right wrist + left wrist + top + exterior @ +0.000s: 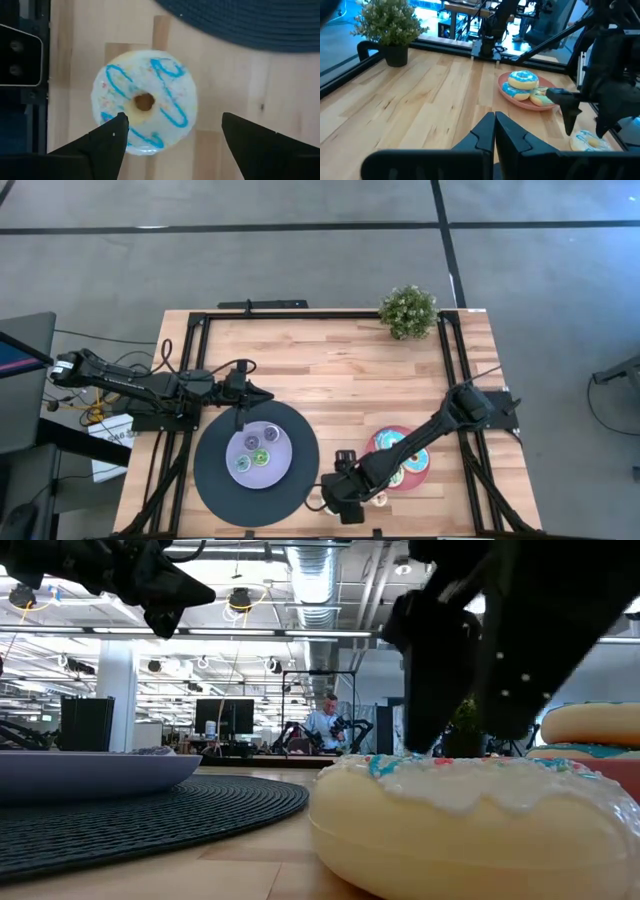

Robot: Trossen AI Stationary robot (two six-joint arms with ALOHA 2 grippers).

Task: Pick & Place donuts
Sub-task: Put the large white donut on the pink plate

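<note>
The white donut needs to go on the pink plate, so my right gripper will next take hold of its ring between hole and rim (pixel 171 117).
A white toy donut with blue icing lines (pixel 145 102) lies flat on the bare wood near the table's near edge (pixel 470 815) (pixel 587 141). My right gripper (pixel 174 122) (pixel 345 483) hangs open just above it, pointing down. One finger stands over the donut's rim and the other beside it, and neither touches. In the high view the gripper hides most of the donut. My left gripper (pixel 495 125) (pixel 240 395) is shut and waits in the air over the far edge of the black disc (pixel 215 480). Several coin-sized donuts (pixel 262 458) lie on the lavender plate (pixel 235 445).
The pink plate (pixel 385 438) just right of the right gripper carries more iced donuts (pixel 522 80). The lavender plate sits on the black disc at centre-left. A potted plant (pixel 408 310) stands at the far edge. Bare wood lies between the disc and the plant.
</note>
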